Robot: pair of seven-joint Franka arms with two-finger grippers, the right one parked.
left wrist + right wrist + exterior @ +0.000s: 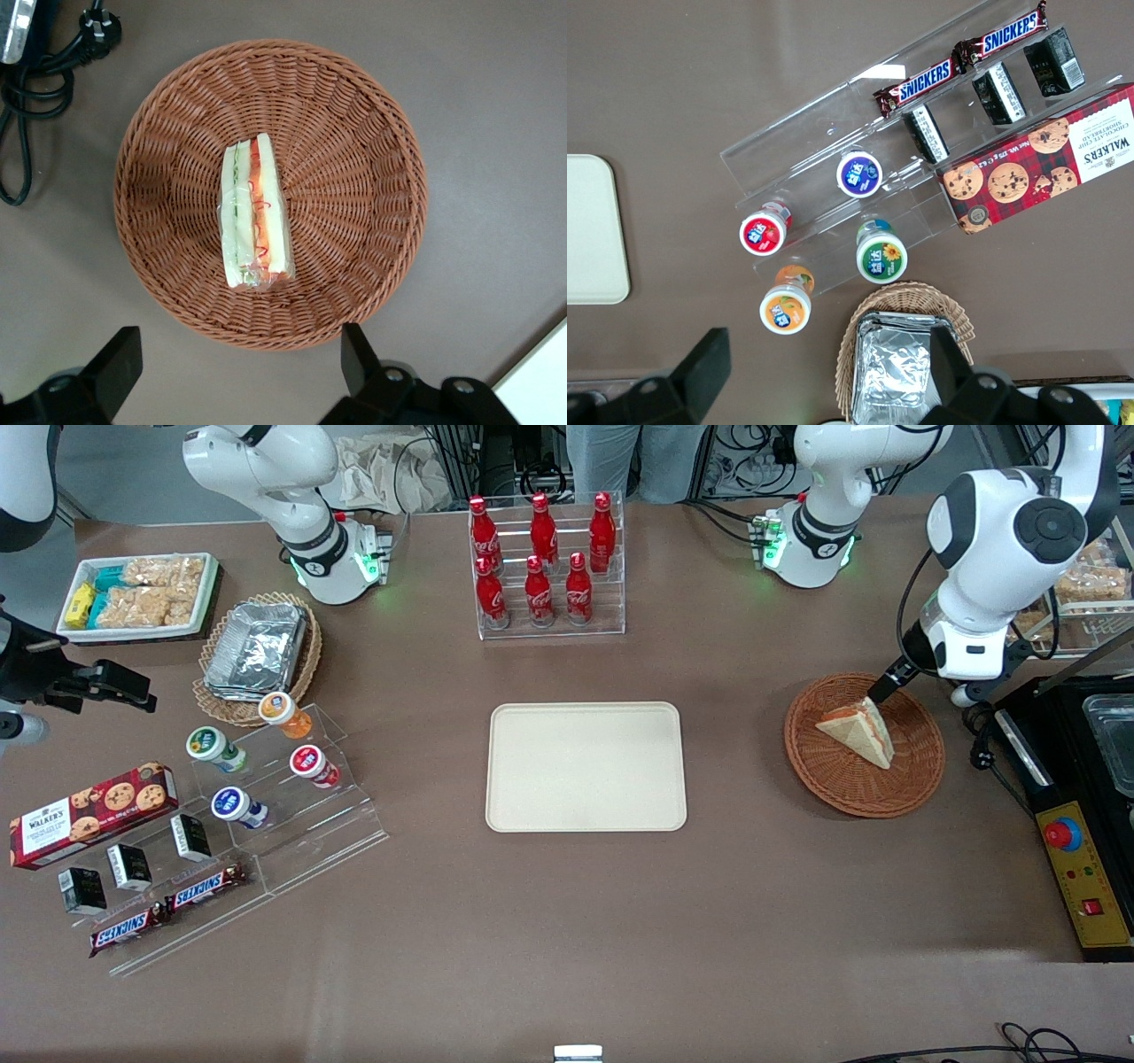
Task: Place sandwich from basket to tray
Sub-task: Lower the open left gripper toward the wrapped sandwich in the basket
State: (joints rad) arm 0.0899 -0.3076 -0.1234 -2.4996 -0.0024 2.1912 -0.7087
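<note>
The sandwich is a wide triangle (854,732) yet narrow across its slices, so my gripper will next grab it by the facing bread sides at one corner (866,708).
The sandwich (858,731), a white bread wedge with a red-orange filling, lies in the reddish-brown wicker basket (864,793) toward the working arm's end of the table. In the left wrist view the sandwich (255,212) lies on its side near the middle of the basket (354,177). My gripper (886,685) hangs above the basket's rim, on the part farther from the front camera. It is open (237,363), with only bare table between its fingers (120,365). The cream tray (585,766) lies bare at the table's middle.
A rack of red bottles (545,567) stands farther from the front camera than the tray. A plug and cable (979,755) and a black control box (1076,859) lie beside the basket. Snack stands (257,797) and a foil-container basket (257,651) sit toward the parked arm's end.
</note>
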